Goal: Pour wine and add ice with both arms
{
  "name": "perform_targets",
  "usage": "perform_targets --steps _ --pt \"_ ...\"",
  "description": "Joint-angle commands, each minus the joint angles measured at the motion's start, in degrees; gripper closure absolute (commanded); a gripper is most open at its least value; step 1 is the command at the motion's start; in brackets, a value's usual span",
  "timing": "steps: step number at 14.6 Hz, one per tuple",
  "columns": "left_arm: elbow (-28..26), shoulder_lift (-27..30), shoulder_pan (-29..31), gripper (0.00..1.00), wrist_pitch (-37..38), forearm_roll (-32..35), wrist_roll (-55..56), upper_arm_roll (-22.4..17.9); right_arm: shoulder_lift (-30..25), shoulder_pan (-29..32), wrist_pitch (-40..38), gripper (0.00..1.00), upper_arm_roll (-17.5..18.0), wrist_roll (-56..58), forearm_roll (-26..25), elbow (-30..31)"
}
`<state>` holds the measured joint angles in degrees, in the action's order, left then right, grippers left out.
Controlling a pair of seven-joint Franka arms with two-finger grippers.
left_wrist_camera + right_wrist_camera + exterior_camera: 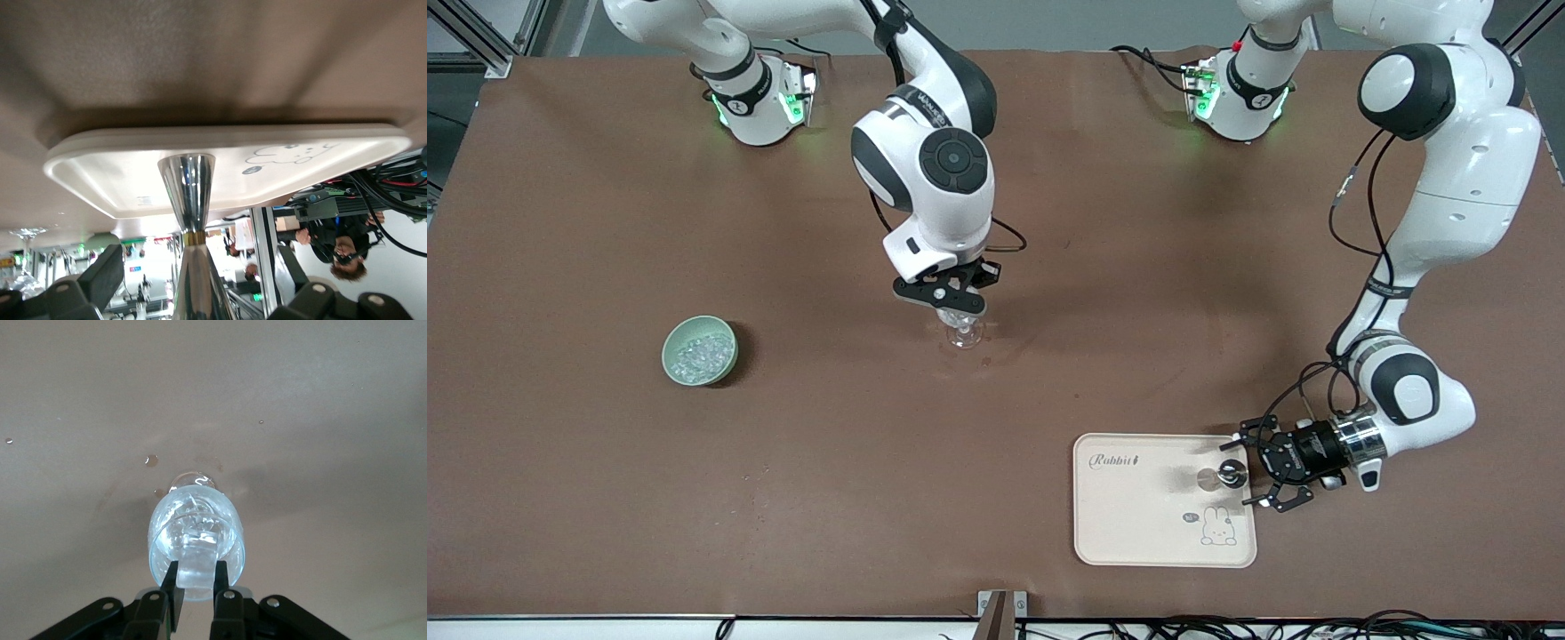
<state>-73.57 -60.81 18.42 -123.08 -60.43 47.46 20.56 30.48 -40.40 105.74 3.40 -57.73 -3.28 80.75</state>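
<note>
The ice chunk is over the wine glass's opening [228, 551], inside the glass's rim in the right wrist view, and would drop in, so my right gripper opens next.
A clear wine glass [965, 336] stands mid-table with several chunks of ice in its bowl [155, 540]. My right gripper [959, 307] hangs straight over it, shut on one more ice chunk [197, 572] pinched between its fingertips [197, 581]. At the left arm's end, a chrome vessel [1230, 475] with a gold band stands upright on a cream tray [1138, 524]. My left gripper [1243, 472] lies level around the vessel [188, 187]. Its fingers [103, 273] stand wide apart on either side and do not touch it. No wine shows.
A pale green bowl [734, 342] heaped with ice [696, 354] sits toward the right arm's end of the table. Small water drops [151, 460] lie on the brown table next to the glass. The tray [107, 173] has a raised rim and a rabbit print.
</note>
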Motion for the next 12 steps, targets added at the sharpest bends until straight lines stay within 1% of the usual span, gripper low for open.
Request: perform_targets --steps 1,2,3,4,5,7,8,9,10,11,12 --pt "-0.96 3.23 0.21 0.00 0.21 7.58 4.64 -0.26 0.02 -0.12 0.17 0.85 0.03 -0.89 -0.85 0.11" --pt "-0.96 4.02 0.21 0.00 0.38 10.92 6.75 -0.17 0.02 -0.12 0.17 0.79 0.03 -0.89 -0.85 0.11" --pt "-0.96 4.90 0.21 0.00 0.47 12.78 8.68 -0.17 0.02 -0.12 0.08 0.71 0.03 -0.89 -0.85 0.11" --pt "-0.96 5.69 0.12 0.00 0.65 14.28 10.01 -0.17 0.02 -0.12 0.08 0.65 0.03 -0.80 -0.85 0.11" --pt "-1.04 6.40 0.04 0.00 0.65 15.60 11.06 0.00 0.02 -0.12 0.08 0.57 0.03 -0.80 -0.85 0.11" --pt "-1.04 7.19 -0.05 0.00 0.82 18.14 13.00 0.18 0.02 -0.21 -0.10 0.50 0.03 -0.80 -0.85 0.11" --pt "-1.04 7.89 -0.14 0.00 2.04 19.38 13.88 0.18 0.02 -0.12 -0.10 0.48 0.03 -0.80 -0.85 0.11" --pt "-0.96 8.24 -0.14 0.00 3.01 20.52 14.50 0.27 0.02 -0.03 -0.18 0.44 0.03 -0.72 -0.85 0.11" --pt "-0.87 9.03 0.12 0.00 3.46 21.75 15.28 0.35 -0.07 0.40 -0.27 0.35 0.03 -0.37 -0.85 -0.15" --pt "-0.87 10.43 -0.31 0.00 4.33 23.33 15.99 0.36 -0.94 0.93 -0.36 0.17 -0.23 0.16 -0.93 -0.50" --pt "-0.87 11.75 -0.49 0.00 5.21 25.34 16.00 0.44 -2.08 1.80 -0.36 0.04 -0.32 0.25 -0.94 -0.59"
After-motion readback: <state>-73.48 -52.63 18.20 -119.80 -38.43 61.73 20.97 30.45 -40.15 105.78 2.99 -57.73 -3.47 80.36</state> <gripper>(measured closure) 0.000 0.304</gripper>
